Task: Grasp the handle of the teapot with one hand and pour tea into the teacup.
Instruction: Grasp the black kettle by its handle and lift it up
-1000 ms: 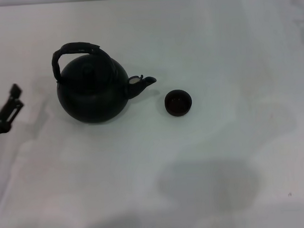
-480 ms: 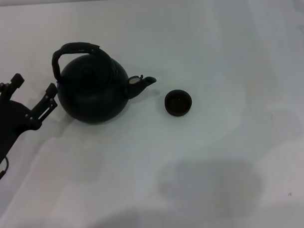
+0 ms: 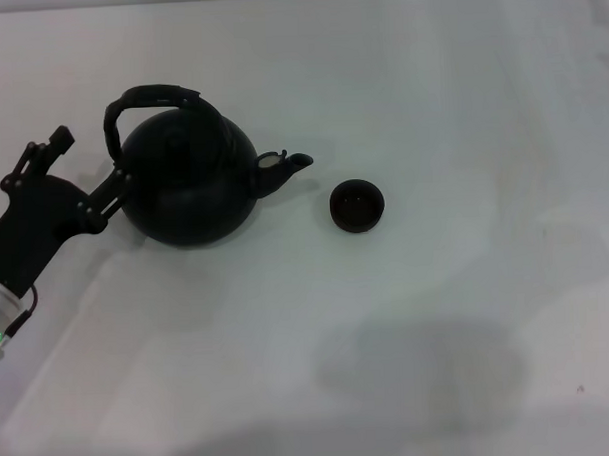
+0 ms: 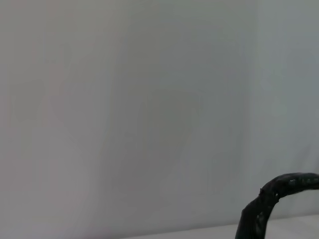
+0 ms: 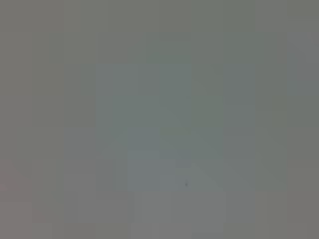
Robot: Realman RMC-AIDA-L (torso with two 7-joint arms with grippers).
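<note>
My left gripper moves toward the handle, then closes. Its fingertips stop short of the arched black handle (image 3: 158,95), beside the teapot's body (image 3: 194,202), so closing now would miss.
The round matte black teapot (image 3: 188,187) stands on the white table, its short spout (image 3: 282,169) pointing right. Its arched black handle (image 3: 158,95) rises over the lid; a piece of the handle also shows in the left wrist view (image 4: 271,196). The tiny dark teacup (image 3: 357,205) sits just right of the spout, apart from it. My left gripper (image 3: 88,162) is open at the teapot's left side, one fingertip close against the pot's body, just below the handle's left end, the other farther left. My right gripper is out of view; its wrist view shows only a plain grey surface.
The white table (image 3: 430,104) stretches around the pot and cup. A soft dark shadow (image 3: 420,369) lies on the table in front of the cup.
My left gripper has come in from the left edge, moving right and farther back, until it is next to the teapot. The teapot and teacup have not moved.
</note>
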